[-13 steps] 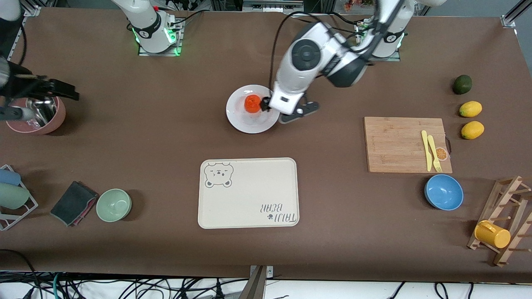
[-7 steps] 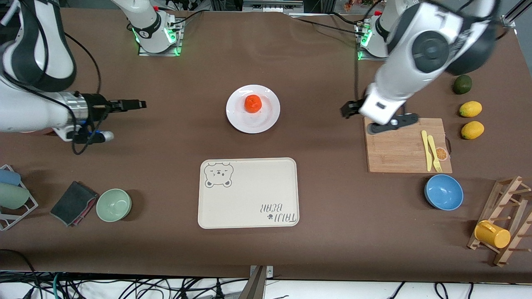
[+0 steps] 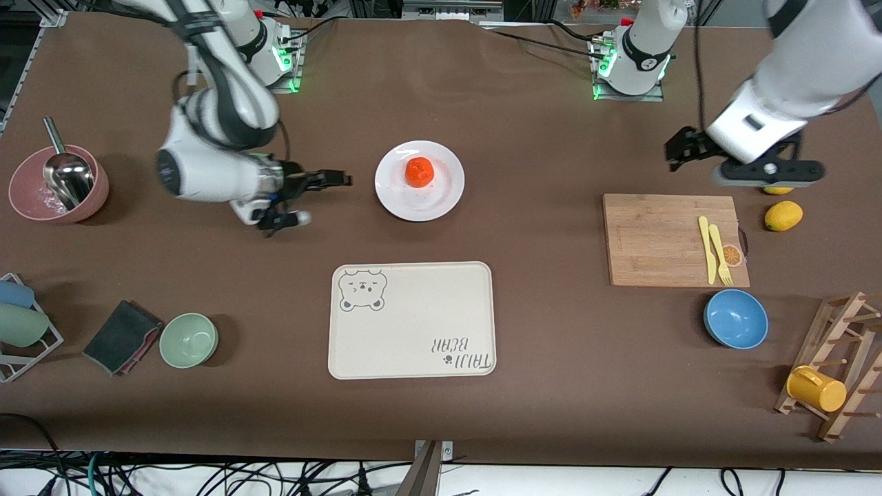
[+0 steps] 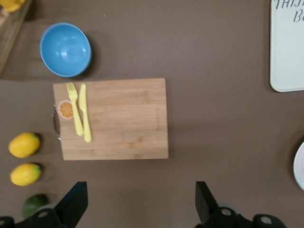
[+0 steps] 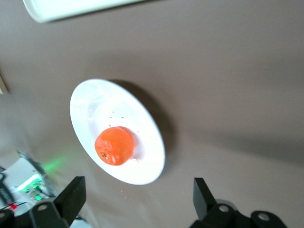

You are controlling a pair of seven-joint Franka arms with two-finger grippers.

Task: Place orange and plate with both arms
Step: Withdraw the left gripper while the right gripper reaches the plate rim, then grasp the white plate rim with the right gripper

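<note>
Next, my right gripper picks up the plate by its rim (image 3: 378, 186) to place the plate with the orange (image 3: 418, 171) on the tray.
The orange (image 3: 418, 171) sits on the white plate (image 3: 441, 200) in the middle of the table. My right gripper (image 3: 337, 180) is open and empty, level with the plate on the side toward the right arm's end, a short gap away. In the right wrist view the orange (image 5: 114, 145) and plate (image 5: 97, 102) lie ahead of the open right gripper (image 5: 137, 202). My left gripper (image 3: 679, 153) is open and empty, raised over the table by the cutting board (image 3: 661, 238). The left wrist view shows the left gripper (image 4: 137, 209) wide open and the cutting board.
A beige bear tray (image 3: 412, 320) lies nearer the camera than the plate. The cutting board carries a yellow knife and fork (image 3: 714, 249). A blue bowl (image 3: 735, 318), lemon (image 3: 783, 215), green bowl (image 3: 189, 339), pink bowl (image 3: 58, 200) and cup rack (image 3: 837, 365) stand around.
The left gripper swung away toward the cutting board. The right gripper moved from the pink bowl to beside the plate.
</note>
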